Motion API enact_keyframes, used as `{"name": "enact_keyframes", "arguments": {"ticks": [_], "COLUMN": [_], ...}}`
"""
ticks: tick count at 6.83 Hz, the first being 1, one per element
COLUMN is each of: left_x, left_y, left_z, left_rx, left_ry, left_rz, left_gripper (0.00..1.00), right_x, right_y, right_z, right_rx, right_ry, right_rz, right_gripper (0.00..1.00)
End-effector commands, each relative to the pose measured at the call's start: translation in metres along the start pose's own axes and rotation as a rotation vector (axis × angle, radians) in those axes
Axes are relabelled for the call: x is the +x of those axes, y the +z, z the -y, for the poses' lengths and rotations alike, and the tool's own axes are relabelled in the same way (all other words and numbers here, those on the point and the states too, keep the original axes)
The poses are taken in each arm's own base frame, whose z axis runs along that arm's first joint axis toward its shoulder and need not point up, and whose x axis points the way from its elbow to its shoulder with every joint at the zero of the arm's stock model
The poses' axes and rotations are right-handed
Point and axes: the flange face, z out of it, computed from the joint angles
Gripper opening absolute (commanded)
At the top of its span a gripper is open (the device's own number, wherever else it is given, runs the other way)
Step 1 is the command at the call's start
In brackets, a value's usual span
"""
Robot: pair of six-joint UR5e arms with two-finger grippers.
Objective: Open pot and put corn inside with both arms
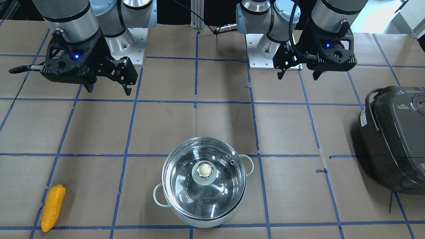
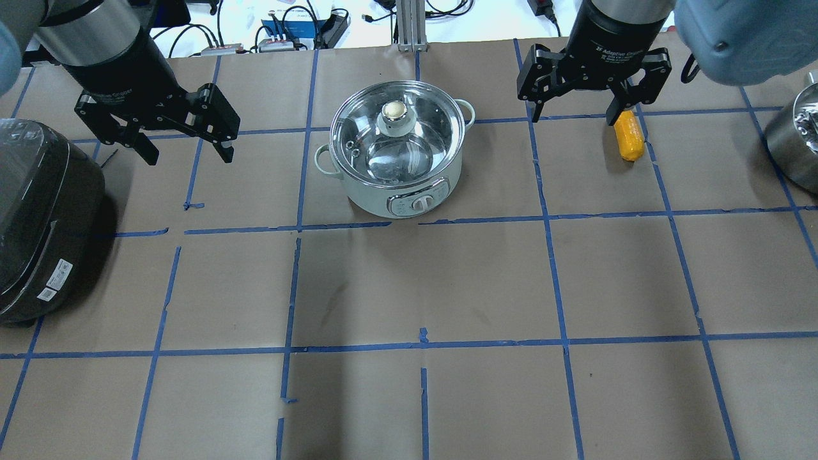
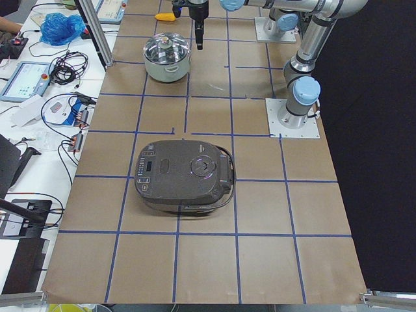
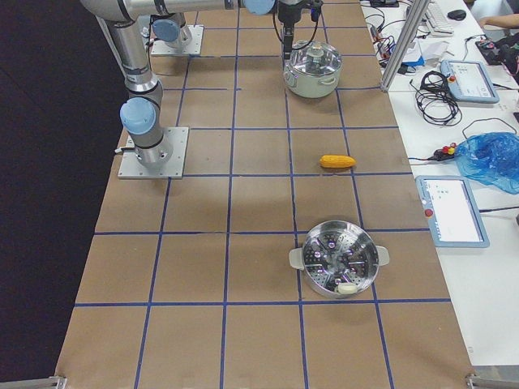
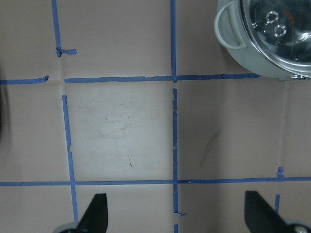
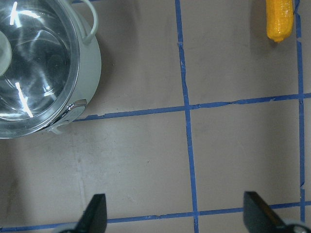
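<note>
The robot's left gripper needs to lift the glass lid by its cream knob [image 1: 205, 169] next, so that the pot is open for the corn [image 1: 53, 207].
The pot [image 2: 374, 197] stands at the far middle of the table, pale-bodied with two loop handles. Its clear glass lid [image 2: 409, 144] with a cream knob [image 2: 394, 113] is on it. The yellow-orange corn [image 2: 627, 137] lies flat on the table to the pot's right. My left gripper [image 2: 186, 153] hovers open and empty left of the pot. My right gripper [image 2: 573, 118] hovers open and empty between the pot and the corn, high above the table. The right wrist view shows the corn [image 6: 280, 19] at the top right and the pot [image 6: 90, 63] at the top left.
A dark grey rice cooker [image 2: 45, 217] sits at the left edge of the table. A steel steamer pot [image 4: 339, 259] sits at the table's right end. The table is brown paper with a blue tape grid [image 2: 422, 220].
</note>
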Motion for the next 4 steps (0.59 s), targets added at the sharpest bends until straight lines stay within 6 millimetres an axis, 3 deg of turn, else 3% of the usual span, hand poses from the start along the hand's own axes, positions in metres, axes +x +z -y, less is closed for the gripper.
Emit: {"name": "enact_keyframes", "arguments": {"ticks": [1, 3, 4], "left_x": [0.001, 0.001, 0.001], "left_y": [0.003, 0.004, 0.009], "left_z": [0.002, 0.005, 0.007], "left_rx": [-0.006, 0.003, -0.006], "left_ry": [0.002, 0.005, 0.002], "left_rz": [-0.003, -0.003, -0.002], "left_gripper": [1.0, 1.0, 1.0], "right_x": [0.0, 0.01, 0.038], "right_y": [0.0, -0.002, -0.023], "right_z": [0.0, 0.012, 0.026], "right_rx": [0.0, 0.013, 0.048], "right_ry": [-0.001, 0.016, 0.053], "right_rz": [-0.001, 0.003, 0.004], "right_gripper": [1.0, 0.98, 0.98]}}
